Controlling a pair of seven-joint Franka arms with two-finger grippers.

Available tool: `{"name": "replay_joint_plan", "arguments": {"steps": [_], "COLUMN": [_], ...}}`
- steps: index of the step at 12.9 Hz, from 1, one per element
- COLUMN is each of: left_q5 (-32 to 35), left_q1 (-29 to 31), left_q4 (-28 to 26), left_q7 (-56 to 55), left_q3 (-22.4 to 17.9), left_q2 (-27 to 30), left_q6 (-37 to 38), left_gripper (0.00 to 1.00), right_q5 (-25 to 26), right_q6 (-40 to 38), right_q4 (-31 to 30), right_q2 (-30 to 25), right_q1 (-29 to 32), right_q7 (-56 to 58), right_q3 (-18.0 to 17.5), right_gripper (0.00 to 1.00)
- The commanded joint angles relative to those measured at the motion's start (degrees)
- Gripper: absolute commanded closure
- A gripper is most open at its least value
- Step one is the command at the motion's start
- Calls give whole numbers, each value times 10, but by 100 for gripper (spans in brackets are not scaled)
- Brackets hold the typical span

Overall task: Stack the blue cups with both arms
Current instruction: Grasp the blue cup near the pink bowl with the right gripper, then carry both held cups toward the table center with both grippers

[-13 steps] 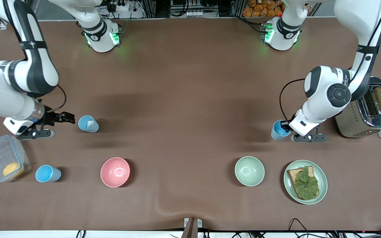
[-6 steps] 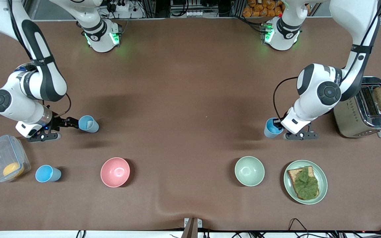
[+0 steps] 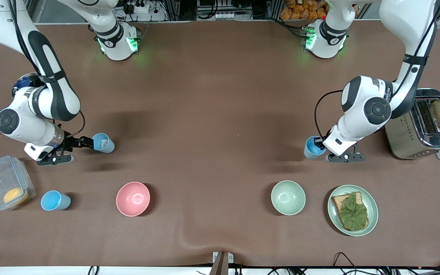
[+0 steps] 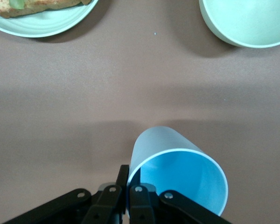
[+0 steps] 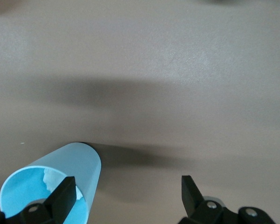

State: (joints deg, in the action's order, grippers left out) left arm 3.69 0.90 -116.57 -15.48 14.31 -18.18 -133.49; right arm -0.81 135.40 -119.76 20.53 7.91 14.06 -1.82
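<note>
My right gripper should grab the white-patched blue cup by its rim (image 3: 95, 142) (image 5: 87, 207) next. Then it can be stacked with the cup in my left gripper.
My left gripper (image 3: 320, 144) is shut on the rim of a blue cup (image 3: 313, 147), low over the table beside the toaster. In the left wrist view the gripper (image 4: 129, 181) pinches the wall of this cup (image 4: 177, 170), one finger inside. My right gripper (image 3: 89, 142) is open at the rim of a second blue cup (image 3: 103, 143), which has a white patch inside. In the right wrist view the gripper (image 5: 127, 191) has one finger inside this cup (image 5: 53, 184) and the other outside. A third blue cup (image 3: 55, 201) stands nearer the front camera, beside the clear container.
A pink bowl (image 3: 133, 198) and a pale green bowl (image 3: 288, 197) stand nearer the front camera. A plate with topped bread (image 3: 353, 210) lies beside the green bowl. A toaster (image 3: 421, 131) holds a bread slice. A clear container (image 3: 6, 187) stands at the right arm's end.
My right gripper has moved down to the white-patched cup and now straddles its rim. My left gripper has shifted a little toward the table's middle, taking its cup along.
</note>
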Motion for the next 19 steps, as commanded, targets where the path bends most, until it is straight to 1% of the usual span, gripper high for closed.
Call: {"name": "replay_joint_plan", "arguments": {"steps": [1, 3, 6, 9, 12, 13, 15, 16, 17, 18, 19], "left_q5": [4, 4, 4, 4, 4, 4, 4, 4, 4, 4, 4], "left_q1": [1, 1, 1, 2, 2, 2, 2, 2, 2, 2, 2], "left_q4": [0, 0, 0, 0, 1, 1, 1, 1, 1, 1, 1], "left_q7": [-10, -10, -9, -8, -8, -8, -8, -8, -8, -8, -7], "left_q3": [2, 2, 2, 2, 2, 2, 2, 2, 2, 2, 2], "left_q2": [3, 2, 0, -1, -2, -3, -4, -4, -4, -4, -4], "left_q6": [4, 4, 4, 3, 3, 3, 3, 3, 3, 3, 3], "left_gripper": [100, 100, 100, 100, 100, 100, 100, 100, 100, 100, 100], "right_q5": [-6, -6, -6, -6, -6, -6, -6, -6, -6, -6, -7], "right_q6": [-15, -22, -63, -42, 6, 13, 24, 22, 18, 14, 1], "right_q4": [-15, -14, -13, -18, -28, -26, -28, -28, -29, -31, -31], "right_q2": [-18, -21, -47, -38, -15, -8, 1, 3, 3, 1, -2], "right_q1": [-1, -1, -12, -14, -13, -12, -15, -16, -17, -19, -19], "right_q7": [0, 2, 2, 3, 7, 7, 4, 3, 1, -2, -9], "right_q3": [-6, -6, -6, -6, -5, -6, -6, -6, -6, -6, -6], "right_gripper": [0, 0, 0, 0, 0, 1, 16, 32, 52, 76, 98]}}
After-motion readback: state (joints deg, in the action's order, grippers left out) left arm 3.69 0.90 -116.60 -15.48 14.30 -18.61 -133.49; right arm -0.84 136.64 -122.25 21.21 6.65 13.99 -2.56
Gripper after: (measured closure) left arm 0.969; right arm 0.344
